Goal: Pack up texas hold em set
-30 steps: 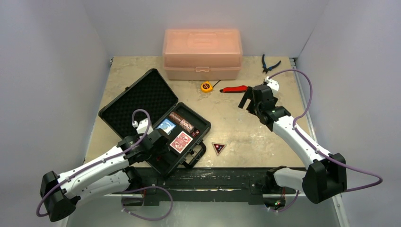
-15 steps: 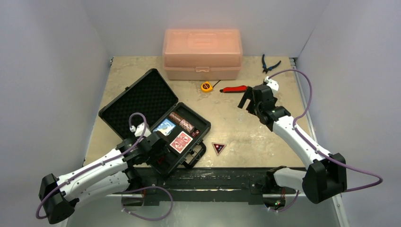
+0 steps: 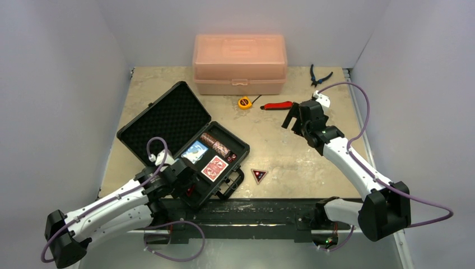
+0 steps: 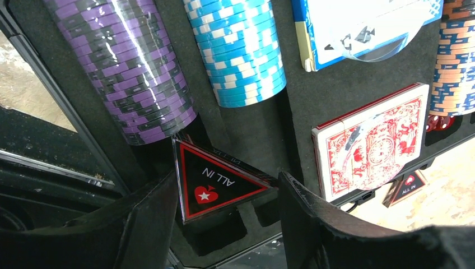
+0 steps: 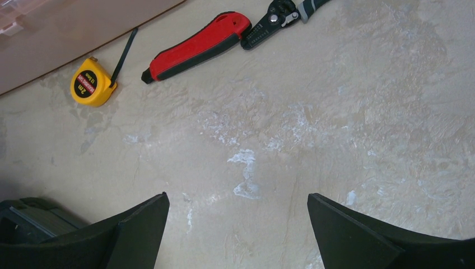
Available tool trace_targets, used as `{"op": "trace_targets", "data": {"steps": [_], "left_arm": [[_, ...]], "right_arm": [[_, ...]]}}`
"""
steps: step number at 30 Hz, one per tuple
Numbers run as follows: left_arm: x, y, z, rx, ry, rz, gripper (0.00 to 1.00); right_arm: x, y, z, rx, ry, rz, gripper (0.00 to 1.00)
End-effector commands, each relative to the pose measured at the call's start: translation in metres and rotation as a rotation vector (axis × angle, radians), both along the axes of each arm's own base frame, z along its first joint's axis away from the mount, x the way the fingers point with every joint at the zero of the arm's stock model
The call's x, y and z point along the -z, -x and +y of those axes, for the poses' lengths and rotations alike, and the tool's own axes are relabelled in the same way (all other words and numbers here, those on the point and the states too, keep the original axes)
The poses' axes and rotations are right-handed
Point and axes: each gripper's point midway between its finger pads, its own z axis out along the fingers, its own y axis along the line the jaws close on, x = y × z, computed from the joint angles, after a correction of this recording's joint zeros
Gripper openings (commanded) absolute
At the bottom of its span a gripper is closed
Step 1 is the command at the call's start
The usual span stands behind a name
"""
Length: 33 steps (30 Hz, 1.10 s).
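Observation:
My left gripper opens now, since the foam slots lie just below the triangle, so the triangle would settle in the case [image 3: 162, 120].
The black case [image 3: 162, 120] lies open at the left of the table, its foam lid back. In it lie purple chips [image 4: 123, 73], blue chips [image 4: 238, 50], orange chips [image 4: 456, 61], a blue deck [image 4: 364, 28], a red deck [image 4: 372, 143] and red dice [image 4: 437, 122]. My left gripper [image 4: 228, 178] is over the case's near corner [image 3: 189, 188]. It is shut on a black-red "ALL IN" triangle [image 4: 218, 185] just above the foam slots. A second triangle [image 3: 258, 176] lies on the table right of the case. My right gripper [image 5: 238, 199] is open and empty above bare table [image 3: 292, 119].
A translucent orange box [image 3: 240, 64] stands closed at the back. A yellow tape measure [image 5: 91, 84], a red utility knife [image 5: 196, 45] and black pliers [image 5: 280, 17] lie on the table between the box and my right gripper.
My left gripper has drawn back toward the near-left corner of the case. The right arm has not moved.

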Motion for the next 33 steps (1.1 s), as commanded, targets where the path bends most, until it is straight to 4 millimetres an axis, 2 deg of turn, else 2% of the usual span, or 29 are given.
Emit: {"op": "trace_targets", "data": {"steps": [1,6,17,21,28,33], "left_arm": [[0.009,0.007,0.012,-0.056,-0.017,0.027,0.31],[0.006,0.007,0.016,-0.069,-0.017,0.014,0.43],[0.003,0.009,0.024,-0.079,-0.033,0.005,0.87],[-0.001,0.009,0.027,-0.08,-0.038,-0.006,0.88],[-0.02,0.006,0.031,-0.037,-0.072,-0.037,0.86],[-0.032,-0.001,0.024,0.026,-0.089,-0.059,0.79]], "right_arm": [[-0.003,-0.002,0.0,-0.004,-0.003,-0.025,0.99],[-0.003,-0.003,0.0,-0.005,-0.004,-0.024,0.99],[-0.003,-0.002,0.001,-0.01,-0.005,-0.025,0.99],[-0.002,-0.003,0.001,-0.012,-0.006,-0.024,0.99],[-0.001,-0.003,0.001,-0.012,-0.006,-0.02,0.99],[-0.001,-0.003,0.001,-0.011,-0.006,-0.021,0.99]]}}
